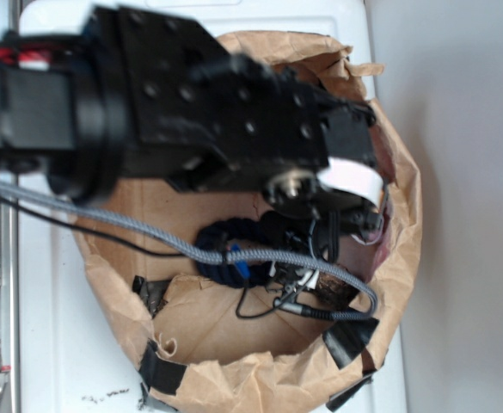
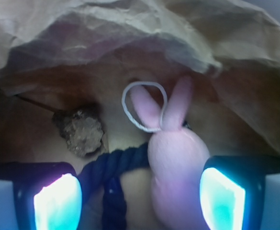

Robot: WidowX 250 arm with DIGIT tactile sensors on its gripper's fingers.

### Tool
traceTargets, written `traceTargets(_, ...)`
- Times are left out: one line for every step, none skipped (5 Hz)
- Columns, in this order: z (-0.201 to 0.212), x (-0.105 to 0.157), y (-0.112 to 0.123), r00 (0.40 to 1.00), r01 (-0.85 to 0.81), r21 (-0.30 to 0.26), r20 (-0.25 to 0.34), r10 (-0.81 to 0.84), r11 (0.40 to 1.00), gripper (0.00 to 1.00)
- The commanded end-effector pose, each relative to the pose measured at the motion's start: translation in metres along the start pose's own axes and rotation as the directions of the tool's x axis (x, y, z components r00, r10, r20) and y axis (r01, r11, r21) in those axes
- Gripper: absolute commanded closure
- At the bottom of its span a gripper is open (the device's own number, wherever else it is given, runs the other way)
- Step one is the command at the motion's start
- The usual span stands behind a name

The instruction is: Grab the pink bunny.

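My gripper takes hold of the pink bunny by its round head (image 2: 176, 152) next, to grab it out of the paper bag.
The pink bunny (image 2: 178, 158) lies inside the brown paper bag (image 2: 106, 33), ears pointing away from me and a cream string loop (image 2: 144, 106) round one ear. My gripper (image 2: 140, 201) is open; its glowing pads (image 2: 57, 201) stand wide apart. The bunny's body sits between them, close against the right pad. A dark navy rope (image 2: 116, 172) also lies between the pads, left of the bunny. In the exterior view the black arm (image 1: 191, 103) reaches down into the bag (image 1: 397, 249) and hides the bunny; the rope (image 1: 225, 245) shows below it.
A rough brown lump (image 2: 82, 132) sits on the bag floor, behind the left pad. Crumpled bag walls rise close all round. A grey braided cable (image 1: 105, 219) runs across the bag's opening. Black tape tabs (image 1: 350, 340) hold the rim to the white surface (image 1: 53, 344).
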State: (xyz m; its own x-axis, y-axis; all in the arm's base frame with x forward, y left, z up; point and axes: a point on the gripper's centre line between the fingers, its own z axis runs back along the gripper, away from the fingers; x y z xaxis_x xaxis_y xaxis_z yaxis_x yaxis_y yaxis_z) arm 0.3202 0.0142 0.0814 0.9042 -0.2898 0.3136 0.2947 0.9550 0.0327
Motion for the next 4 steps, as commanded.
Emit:
traceTargets(-0.034,0.028,0.008,0.999,0.033,0.028,0.018,-0.034,0.999,0.0)
traceTargets(-0.05,0.026,0.007,0.999,0.035,0.048,0.006,-0.035,0.998,1.0)
traceTargets(-0.025,-0.006,-0.038,0.999,0.02,0.059,0.04,-0.022,0.998,1.0)
traceTargets(-0.009,-0.019,-0.052,0.998,0.018,0.072,0.065,-0.022,0.997,1.0)
